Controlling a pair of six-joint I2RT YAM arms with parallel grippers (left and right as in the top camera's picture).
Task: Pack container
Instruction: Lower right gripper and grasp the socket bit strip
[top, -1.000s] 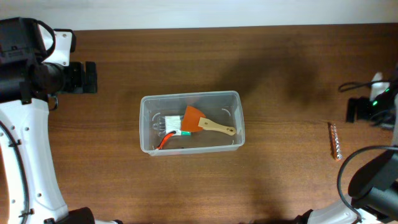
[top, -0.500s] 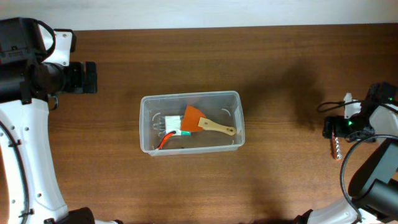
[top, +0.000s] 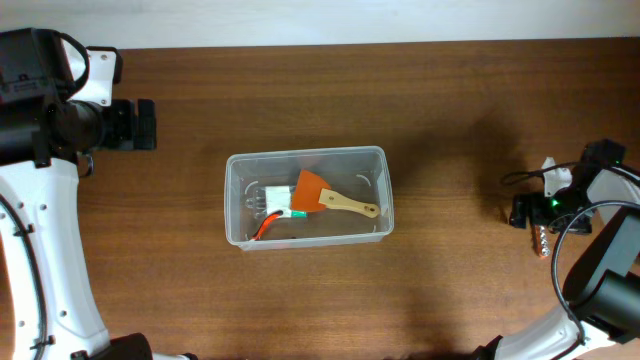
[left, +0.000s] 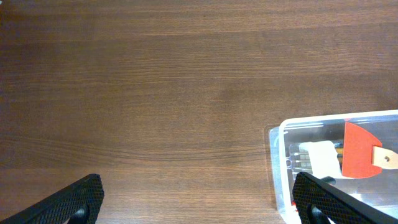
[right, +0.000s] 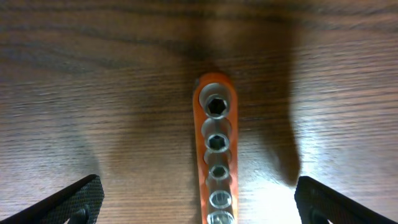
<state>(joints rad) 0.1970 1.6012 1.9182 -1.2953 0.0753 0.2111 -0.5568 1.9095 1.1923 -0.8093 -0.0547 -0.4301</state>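
The orange bar is ready for my right gripper to close on it now, because a finger meets its shadow down beside the sockets.
The clear plastic container stands mid-table and holds an orange scraper with a wooden handle and a white-wrapped bundle with a red cable. It also shows in the left wrist view. An orange rail of metal sockets lies on the wood at the far right; its end shows in the overhead view. My right gripper is open, low over the rail, with its fingers on either side of it in the right wrist view. My left gripper is open and empty at the far left.
Brown wooden table with its far edge along the top of the overhead view. The right arm's cable loops near the table's right edge. Bare wood lies under the left gripper.
My right arm has swung in from the right edge and come down over the socket rail, now covering most of it from above. The left arm and the container have not moved.
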